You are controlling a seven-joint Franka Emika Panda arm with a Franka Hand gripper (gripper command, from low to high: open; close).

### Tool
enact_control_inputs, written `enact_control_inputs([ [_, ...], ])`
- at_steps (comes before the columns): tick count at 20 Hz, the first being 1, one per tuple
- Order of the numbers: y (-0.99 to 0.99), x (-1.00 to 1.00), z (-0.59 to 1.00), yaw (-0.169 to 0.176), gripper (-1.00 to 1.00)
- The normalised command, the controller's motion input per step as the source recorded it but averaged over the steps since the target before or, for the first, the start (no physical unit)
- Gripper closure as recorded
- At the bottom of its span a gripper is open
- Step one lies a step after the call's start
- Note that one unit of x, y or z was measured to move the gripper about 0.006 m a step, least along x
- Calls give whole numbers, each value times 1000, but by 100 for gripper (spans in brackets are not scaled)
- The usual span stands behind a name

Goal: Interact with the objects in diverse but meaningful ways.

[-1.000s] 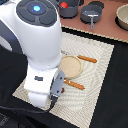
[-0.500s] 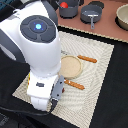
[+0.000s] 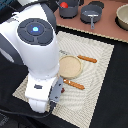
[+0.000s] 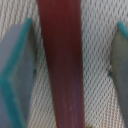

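Note:
My gripper will next add the brown sausage stick to the dark grey pot point(image 3: 71, 10), so it will grab the stick by its long sides.
In the wrist view a brown-red sausage stick point(image 4: 60, 60) lies on the woven placemat point(image 4: 97, 60), running lengthwise between my two fingers. My gripper point(image 4: 67, 70) is open around it, with one teal-edged finger point(image 4: 17, 75) close beside the stick and the other finger point(image 4: 121, 55) a gap away. In the exterior view the arm's white body point(image 3: 35, 45) hides part of the gripper and of the sausage. A dark grey pot point(image 3: 71, 10) with a red tomato point(image 3: 64, 4) in it stands at the back. The yellow block and the fish are out of view.
A tan round plate point(image 3: 70, 66) sits on the striped placemat point(image 3: 97, 80), with an orange-handled utensil point(image 3: 87, 59) beyond it and another point(image 3: 75, 84) in front. A dark pan point(image 3: 92, 15) and a bowl point(image 3: 123, 17) stand on the brown surface at the back.
The arm came down toward the near left part of the placemat during the last second.

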Motion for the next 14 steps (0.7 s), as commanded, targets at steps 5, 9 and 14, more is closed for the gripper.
enact_control_inputs([
  [5,-142,0,187,0,100],
  [9,164,-85,986,0,100],
  [14,369,-122,1000,10,100],
])
